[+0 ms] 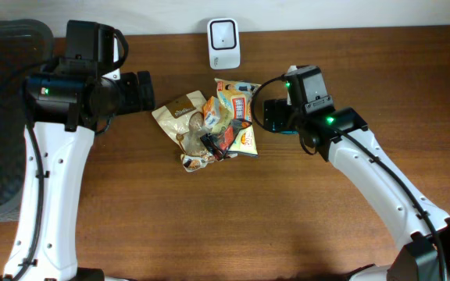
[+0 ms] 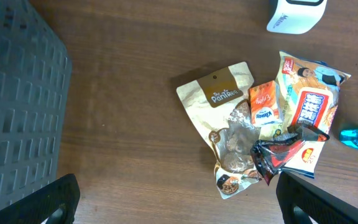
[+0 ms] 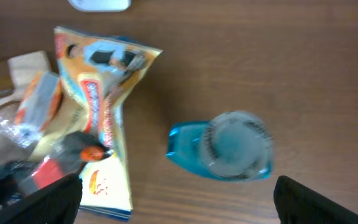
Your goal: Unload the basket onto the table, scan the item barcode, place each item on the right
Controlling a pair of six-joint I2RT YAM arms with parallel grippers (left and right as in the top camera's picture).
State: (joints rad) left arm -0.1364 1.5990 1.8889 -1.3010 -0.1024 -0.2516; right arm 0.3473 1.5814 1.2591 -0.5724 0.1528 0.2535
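The robot's right gripper should next grab the blue item by its clear round top [image 3: 237, 145], so the item's body stays uncovered and the barcode can be scanned.
A heap of snack packets [image 1: 209, 125] lies mid-table: a beige pouch [image 2: 219, 99], a small orange packet [image 2: 265, 104], a yellow and blue bag [image 2: 309, 93] and a black and red wrapper [image 2: 278, 152]. A white barcode scanner [image 1: 224, 43] stands at the back edge. A blue item with a clear round top [image 3: 229, 146] lies right of the heap. My right gripper [image 3: 179, 199] hovers open just over it, holding nothing. My left gripper [image 2: 182, 202] is open and empty, above bare wood left of the heap.
A dark grey slatted basket [image 2: 17, 93] fills the table's left side, under my left arm. The scanner [image 2: 295, 14] stands close behind the yellow and blue bag [image 3: 101, 93]. Bare wood runs along the table's front.
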